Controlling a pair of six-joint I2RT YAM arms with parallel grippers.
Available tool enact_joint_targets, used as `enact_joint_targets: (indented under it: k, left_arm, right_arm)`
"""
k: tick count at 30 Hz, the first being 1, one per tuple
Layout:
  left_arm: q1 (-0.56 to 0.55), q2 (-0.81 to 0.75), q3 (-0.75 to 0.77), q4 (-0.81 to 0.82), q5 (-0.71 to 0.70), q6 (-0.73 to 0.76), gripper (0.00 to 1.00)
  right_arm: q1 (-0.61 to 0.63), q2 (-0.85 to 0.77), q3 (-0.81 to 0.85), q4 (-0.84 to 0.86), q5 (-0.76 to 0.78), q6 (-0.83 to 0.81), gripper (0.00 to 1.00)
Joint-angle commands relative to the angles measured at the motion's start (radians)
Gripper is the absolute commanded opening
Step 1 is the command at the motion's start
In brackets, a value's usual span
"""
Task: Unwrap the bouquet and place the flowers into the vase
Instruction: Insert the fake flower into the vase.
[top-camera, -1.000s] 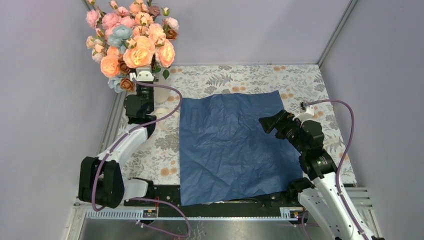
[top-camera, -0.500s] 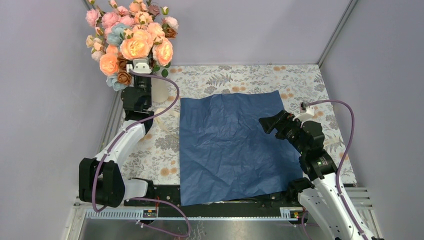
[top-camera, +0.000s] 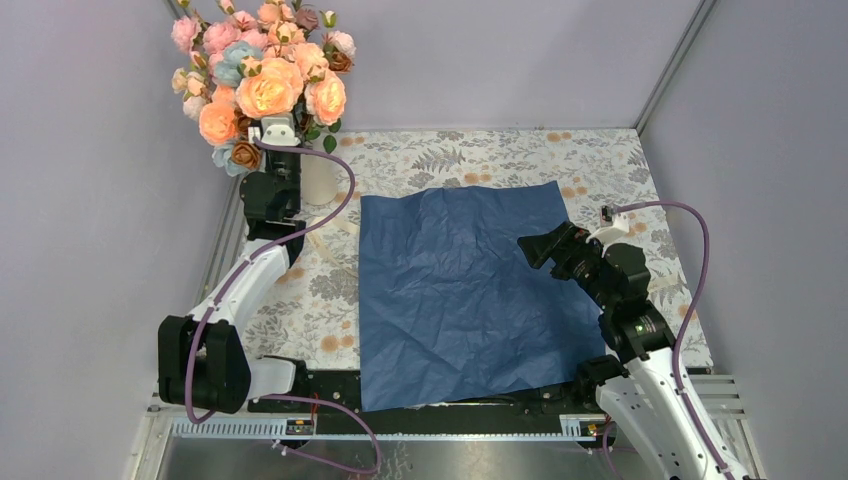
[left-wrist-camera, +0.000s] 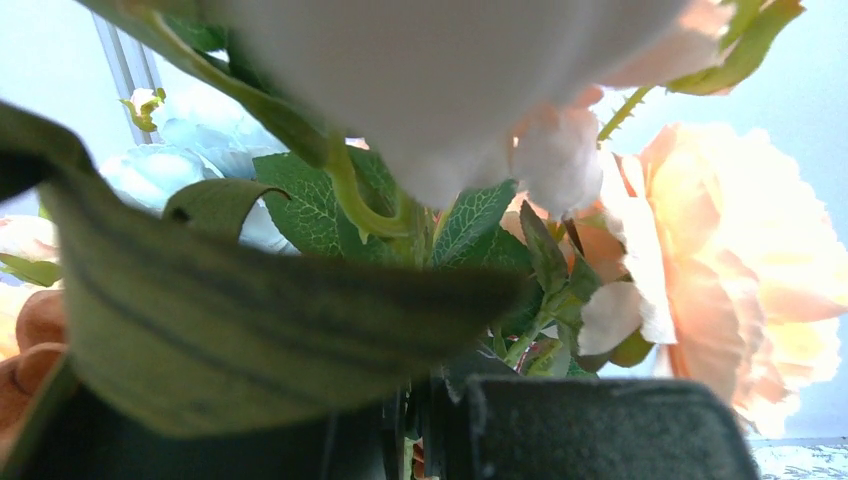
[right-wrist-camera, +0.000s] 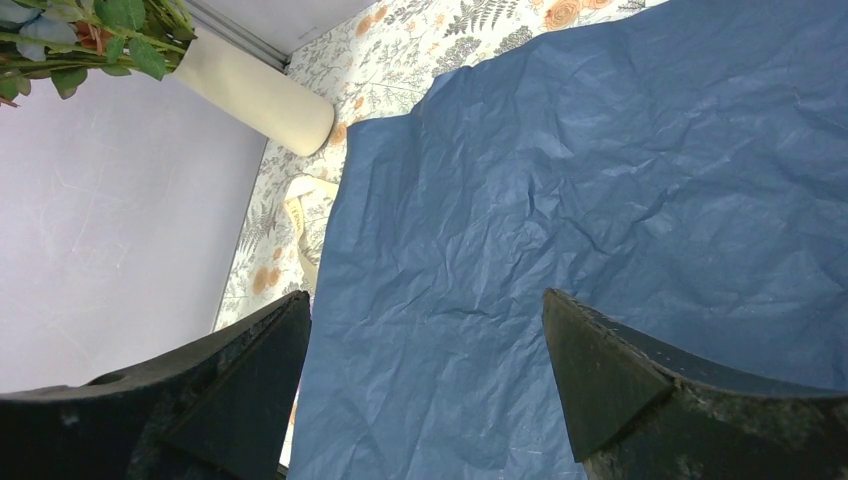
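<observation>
The stems of the flowers run into the opening of the vase and the flowers would stay in the vase, so the robot's left gripper needs to let go of them.
The flowers (top-camera: 265, 85), a bunch of peach, pink, pale blue and brown blooms, hang over the table's far left corner. My left gripper (top-camera: 272, 138) is shut on their green stems (left-wrist-camera: 520, 345) just below the heads. The off-white vase (top-camera: 320, 180) stands upright right beside that gripper; in the right wrist view the stems run down into the vase (right-wrist-camera: 255, 92). The bouquet's navy paper (top-camera: 460, 290) lies spread flat, unwrapped. My right gripper (top-camera: 535, 248) hovers open over the paper's right side with nothing between its fingers (right-wrist-camera: 590, 370).
A cream ribbon (top-camera: 328, 232) lies loose on the floral tablecloth (top-camera: 480, 150) between the vase and the paper's left edge. Grey walls close in the left, back and right sides. The left arm's cable (top-camera: 345, 185) loops in front of the vase.
My left gripper has carried the flowers a little up and toward the back left corner, uncovering more of the vase. The right arm and the paper have not moved.
</observation>
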Motion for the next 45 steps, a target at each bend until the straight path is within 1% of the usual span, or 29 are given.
enact_joint_targets:
  k: [1, 5, 6, 7, 8, 9, 13, 23, 27, 28, 32, 38, 45]
  left_arm:
    - [0.011, -0.002, -0.024, -0.125, 0.001, -0.028, 0.00]
    - [0.011, -0.013, -0.024, -0.141, -0.005, -0.028, 0.00]
    - [0.012, -0.015, -0.027, -0.141, -0.008, -0.030, 0.01]
    - [0.011, -0.018, -0.032, -0.138, -0.013, -0.032, 0.09]
    - [0.011, -0.021, -0.039, -0.132, -0.013, -0.037, 0.15]
    - [0.011, -0.025, -0.044, -0.131, -0.012, -0.040, 0.16]
    - [0.011, -0.039, -0.060, -0.119, -0.013, -0.050, 0.29]
    - [0.011, -0.065, -0.097, -0.116, -0.015, -0.063, 0.33]
    - [0.011, -0.059, -0.103, -0.127, -0.015, -0.063, 0.31]
    - [0.011, -0.062, -0.105, -0.129, -0.014, -0.066, 0.33]
    - [0.011, -0.079, -0.125, -0.130, 0.004, -0.082, 0.50]
    - [0.009, -0.123, -0.153, -0.167, 0.033, -0.123, 0.58]
    - [-0.011, -0.172, -0.205, -0.194, 0.042, -0.111, 0.64]
  right_arm:
    - [-0.007, -0.011, -0.006, 0.012, -0.022, 0.004, 0.91]
    - [-0.007, -0.015, -0.010, 0.012, -0.023, 0.008, 0.91]
    - [-0.007, -0.018, -0.011, 0.011, -0.024, 0.007, 0.91]
    - [-0.006, -0.020, -0.012, 0.010, -0.025, 0.008, 0.91]
    - [-0.007, -0.023, -0.015, 0.011, -0.025, 0.009, 0.91]
    - [-0.007, -0.025, -0.016, 0.011, -0.027, 0.010, 0.91]
    - [-0.007, -0.034, -0.021, 0.011, -0.031, 0.014, 0.91]
    - [-0.006, -0.043, -0.025, 0.003, -0.039, 0.015, 0.91]
    - [-0.007, -0.045, -0.028, 0.003, -0.040, 0.017, 0.91]
    - [-0.007, -0.047, -0.028, 0.003, -0.041, 0.017, 0.91]
    - [-0.007, -0.050, -0.031, 0.003, -0.039, 0.016, 0.91]
    - [-0.007, -0.054, -0.032, -0.004, -0.032, 0.008, 0.91]
    - [-0.007, -0.065, -0.028, -0.014, -0.032, -0.004, 0.91]
